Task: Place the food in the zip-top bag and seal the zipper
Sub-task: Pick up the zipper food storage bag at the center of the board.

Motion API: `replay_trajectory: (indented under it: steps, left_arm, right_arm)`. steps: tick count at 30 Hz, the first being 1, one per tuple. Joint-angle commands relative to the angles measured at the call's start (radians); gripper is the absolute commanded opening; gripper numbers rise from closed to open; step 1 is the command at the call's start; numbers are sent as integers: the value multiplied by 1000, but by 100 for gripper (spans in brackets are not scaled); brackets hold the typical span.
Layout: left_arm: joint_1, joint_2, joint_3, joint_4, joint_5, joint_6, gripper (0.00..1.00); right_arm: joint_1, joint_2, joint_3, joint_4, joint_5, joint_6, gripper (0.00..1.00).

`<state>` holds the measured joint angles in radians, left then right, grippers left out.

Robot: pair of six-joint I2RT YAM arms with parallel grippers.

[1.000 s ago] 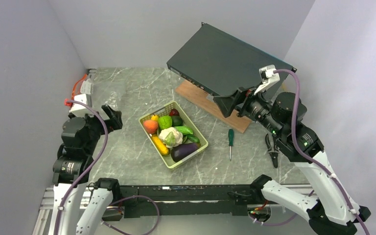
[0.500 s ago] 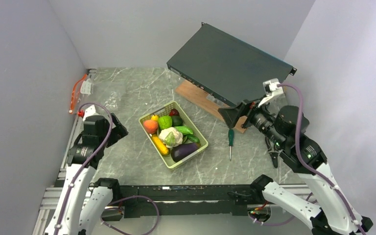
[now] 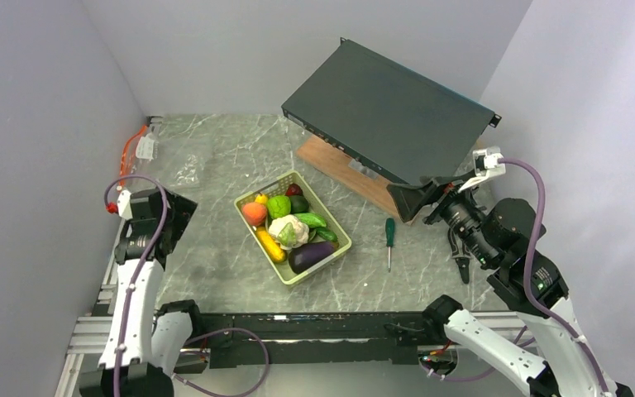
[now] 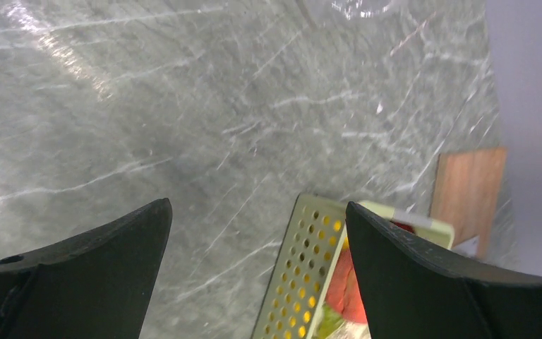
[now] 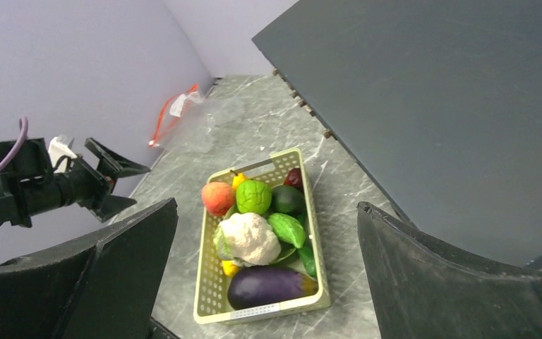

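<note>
The zip-top bag (image 3: pixel 183 169) has to come beside the food with its opening free for filling. My left gripper will grab the bag by its clear body, away from the zipper.
The food lies piled in a pale green basket (image 3: pixel 336 246) mid-table: an orange peach (image 3: pixel 254 213), a green pepper (image 3: pixel 279 206), a white cauliflower (image 3: pixel 289 231), a cucumber (image 3: pixel 311 220), yellow corn (image 3: pixel 269 246) and a purple eggplant (image 3: pixel 312 255). The clear zip-top bag (image 3: pixel 183 169) lies flat at the far left, its red-orange zipper (image 3: pixel 128 153) next to the wall. My left gripper (image 3: pixel 183 222) hangs open and empty left of the basket (image 4: pixel 303 268). My right gripper (image 5: pixel 267 205) is open and empty, raised to the basket's right and facing the eggplant (image 5: pixel 268 286).
A flat black box (image 3: pixel 389 112) leans on a wooden board (image 3: pixel 339 169) at the back right. A green-handled screwdriver (image 3: pixel 389 236) and dark pliers (image 3: pixel 461 256) lie right of the basket. Grey walls close in on the left, back and right.
Both arms have drawn back toward the near edge: the left gripper away from the bag, the right gripper rightward and away from the black box. Both jaws stay open.
</note>
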<state>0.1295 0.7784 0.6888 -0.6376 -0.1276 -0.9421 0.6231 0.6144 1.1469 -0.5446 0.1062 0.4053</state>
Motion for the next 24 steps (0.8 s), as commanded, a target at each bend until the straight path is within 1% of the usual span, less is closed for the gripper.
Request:
replay_trajectory:
  steps: [1,2,5,9,10,13,15,17,21,24]
  left_arm:
    - [109,91,-42,263,114,-123,99]
    - [136,123,-49,316,148,-144,99]
    - [195,237,-56,470,186,-200,99]
    - [250,410,-38,598,178,-250,100]
    - [264,445,-34,623,175,-253,98]
    - [270,519,-22,731,133,-217,98]
    - [272,554,-12,773,74,-185,99]
    - [275,591,-5,814,50,-163,100]
    - [293,676,10,897,83,-173,100]
    - [317,744,21,934,113,-239,100]
  right_arm:
    - [1,19,20,1,70,-36,100]
    - [1,24,23,-1,77,-39,100]
    - [1,32,21,1,101,-41,100]
    - [1,35,6,18,117,-40,100]
    - [1,38,4,21,119,-40,100]
    - [1,53,16,12,124,-39,100]
    - [1,61,25,0,123,-36,100]
    - [1,66,39,-18,125,-34,100]
    - [1,63,65,-54,143,-36,100]
    - [1,58,86,-77,166,-28,100]
